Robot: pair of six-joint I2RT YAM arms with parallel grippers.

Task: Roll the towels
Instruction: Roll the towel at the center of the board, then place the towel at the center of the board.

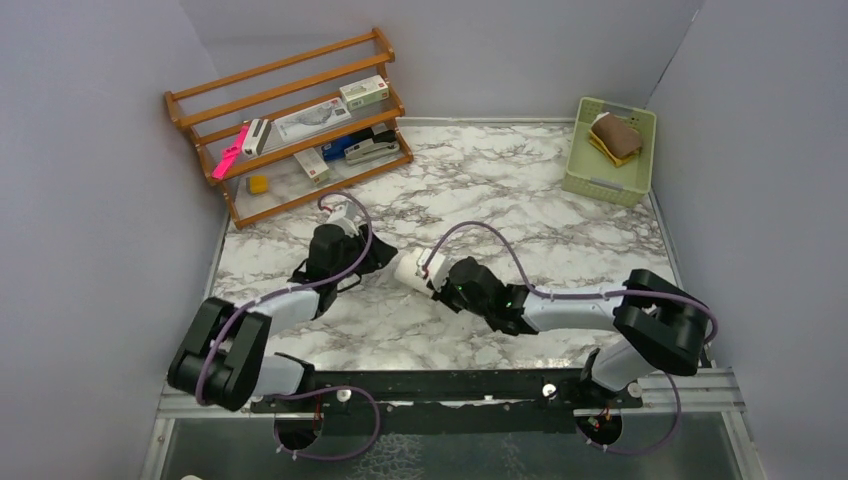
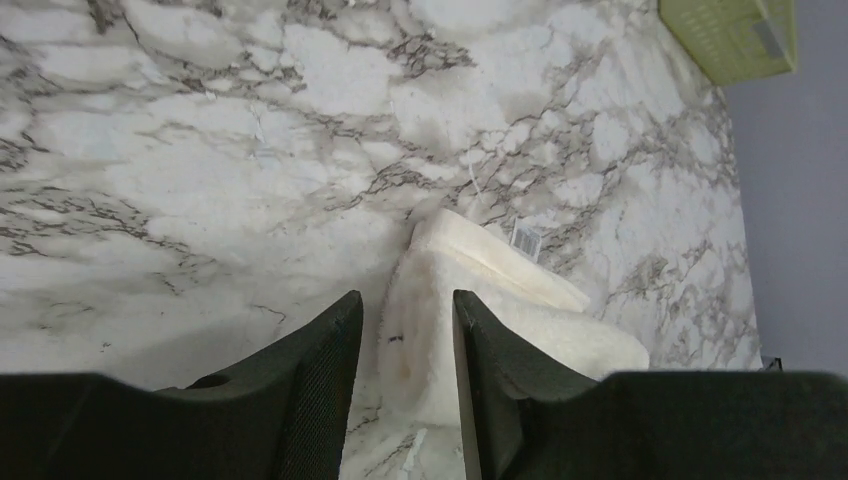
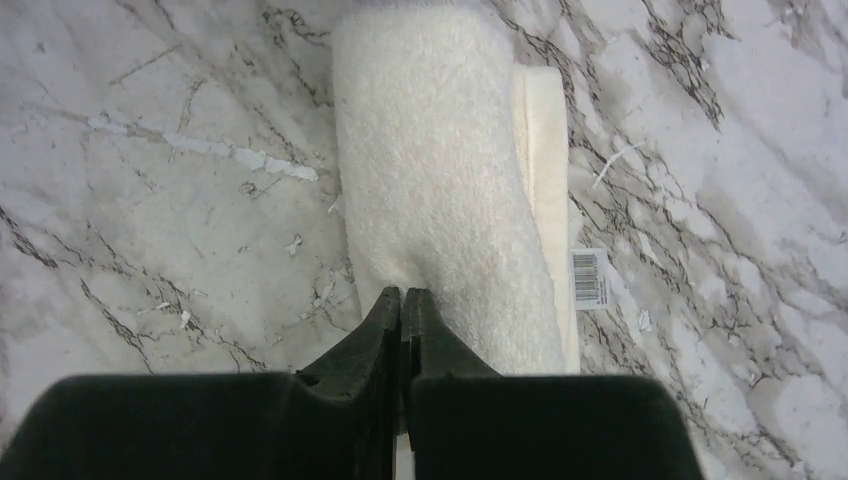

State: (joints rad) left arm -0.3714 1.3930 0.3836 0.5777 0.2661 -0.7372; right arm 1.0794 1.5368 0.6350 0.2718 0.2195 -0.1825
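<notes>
The robot's left gripper should grab the rolled cream towel by its end (image 1: 404,268) (image 2: 412,333), so the towel's other end stays free to hand to the right gripper.
The cream towel (image 1: 410,268) lies as a thick roll on the marble table (image 1: 560,220), between my two grippers. My left gripper (image 1: 376,256) is open. In the left wrist view (image 2: 405,325) its fingers straddle one end of the cream towel (image 2: 520,310). My right gripper (image 1: 433,281) is shut. In the right wrist view (image 3: 401,297) its tips rest against the near edge of the cream towel (image 3: 440,170), with no cloth showing between them. A brown towel lies on top of a mustard-yellow one in the pale green basket (image 1: 590,185) at the back right.
A wooden rack (image 1: 290,130) with small boxes and stationery stands at the back left. A barcode label (image 3: 589,277) sticks out from the cream towel. Grey walls close in the table on three sides. The basket also shows in the left wrist view (image 2: 735,35).
</notes>
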